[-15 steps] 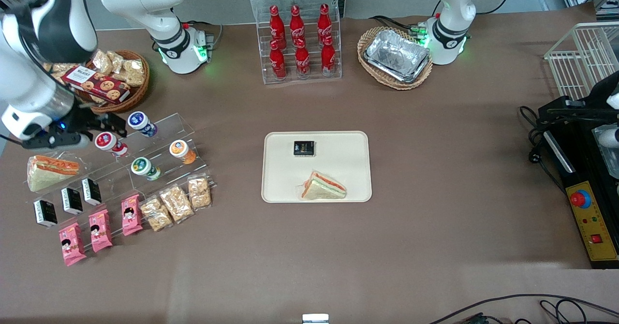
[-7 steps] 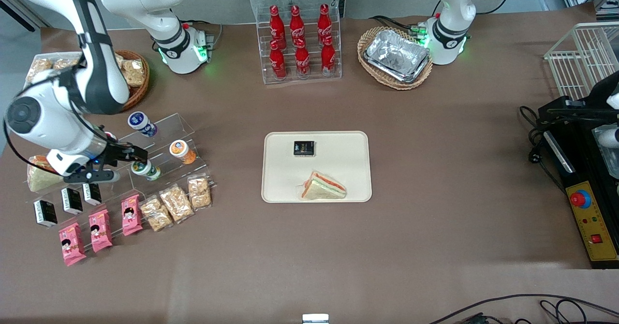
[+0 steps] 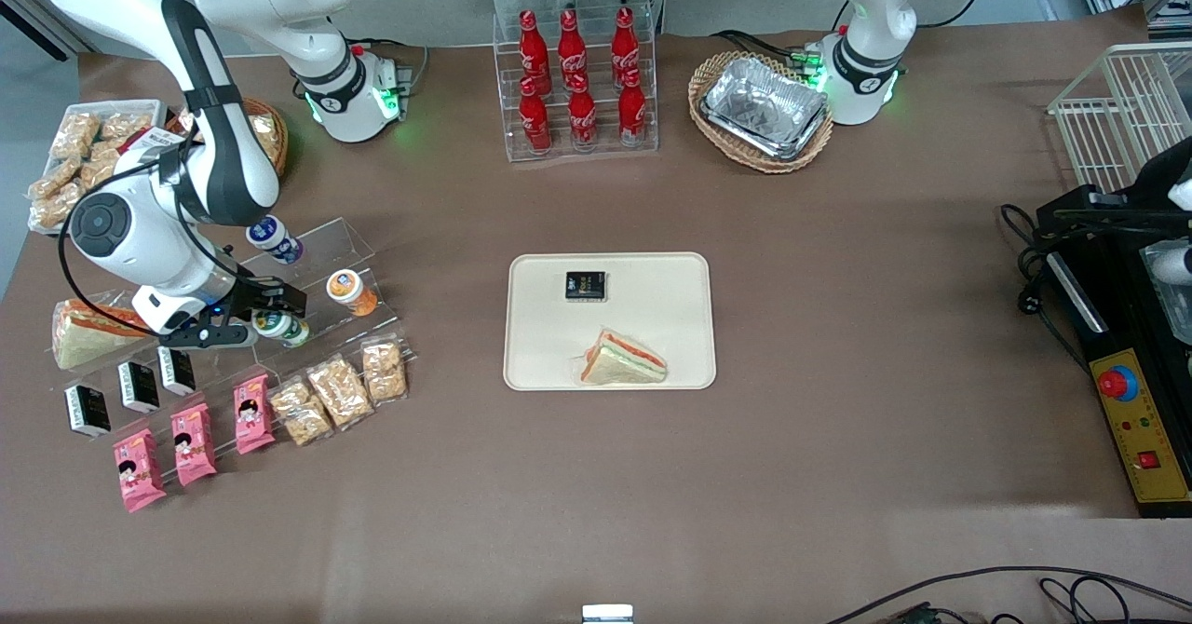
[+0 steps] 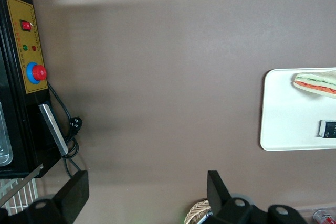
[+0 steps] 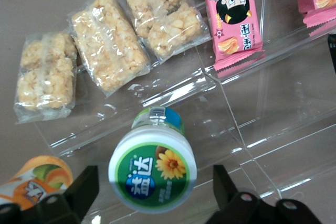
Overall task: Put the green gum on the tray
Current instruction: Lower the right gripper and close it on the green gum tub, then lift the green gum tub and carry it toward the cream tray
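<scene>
I should next take hold of the green gum by its white lid (image 5: 153, 174) with my right gripper, so that I can place the gum on the tray.
The green gum (image 3: 281, 328) stands on the lower step of a clear acrylic stand (image 3: 321, 247). Its white lid with a green label faces the right wrist camera (image 5: 153, 170). My right gripper (image 3: 265, 318) is over it, open, with one finger (image 5: 84, 188) on each side of the lid and gaps between the fingers and the canister (image 5: 155, 195). The cream-beige tray (image 3: 670, 279) lies mid-table, well off toward the parked arm's end from the gum. It holds a sandwich (image 3: 622, 360) and a black packet (image 3: 585, 285). The tray also shows in the left wrist view (image 4: 289, 114).
An orange canister (image 3: 351, 291) stands beside the gum and a blue one (image 3: 273, 237) on the step above. Cracker packs (image 3: 340, 391) and pink snack packs (image 3: 191, 442) lie nearer the front camera. A cola bottle rack (image 3: 577, 84) and a foil tray in a basket (image 3: 764, 107) stand farther away.
My right gripper has moved down and now straddles the green gum. The red canister is now hidden by the arm.
</scene>
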